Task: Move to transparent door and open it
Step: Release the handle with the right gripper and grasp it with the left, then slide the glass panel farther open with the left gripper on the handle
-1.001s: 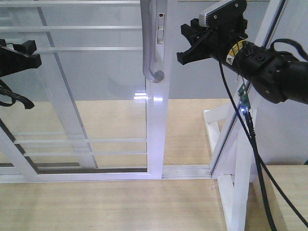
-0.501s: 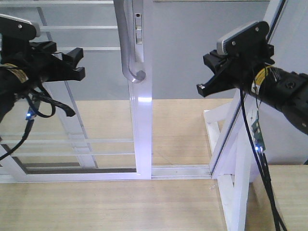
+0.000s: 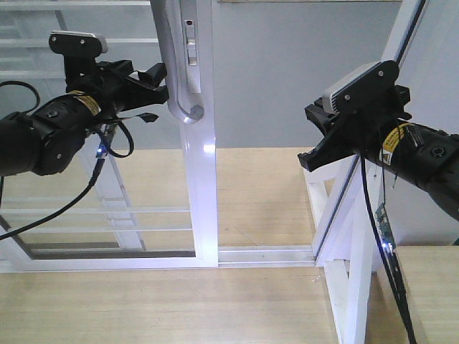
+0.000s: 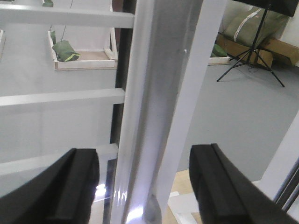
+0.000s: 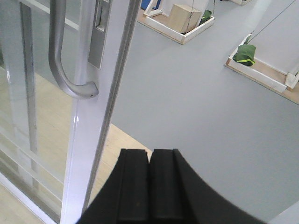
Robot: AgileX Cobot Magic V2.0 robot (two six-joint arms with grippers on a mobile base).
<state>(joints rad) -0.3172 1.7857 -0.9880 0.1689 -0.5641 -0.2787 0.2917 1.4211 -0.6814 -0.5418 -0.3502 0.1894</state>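
Next, my left gripper grabs the transparent door's (image 3: 202, 186) part, its curved silver handle (image 3: 176, 86), to open the door.
The transparent door (image 3: 202, 186) is a glass panel with a glossy white frame, partly slid left on its floor track. Its curved silver handle (image 3: 176, 86) is on the near stile. My left gripper (image 3: 159, 82) is level with the handle, just left of it. In the left wrist view the left gripper (image 4: 145, 186) is open, and the handle (image 4: 156, 116) and stile (image 4: 205, 60) stand between its black fingers (image 4: 70, 186) without touching them. My right gripper (image 3: 308, 154) hangs shut and empty in the open doorway, well right of the door. The right wrist view shows the right gripper (image 5: 149, 182), the handle (image 5: 58, 56) and the stile (image 5: 93, 154).
A white wooden post and brace (image 3: 344, 236) stand at the right of the opening, with cables hanging beside them. The floor track (image 3: 265, 254) runs along the wooden floor. Beyond the door are grey floor, a tripod (image 4: 252, 51), a cardboard box (image 5: 184, 16) and a green bag (image 5: 244, 53).
The door's stile and handle have moved left. My left arm swung in from the left up to the handle. My right arm moved right and lower, away from the door edge.
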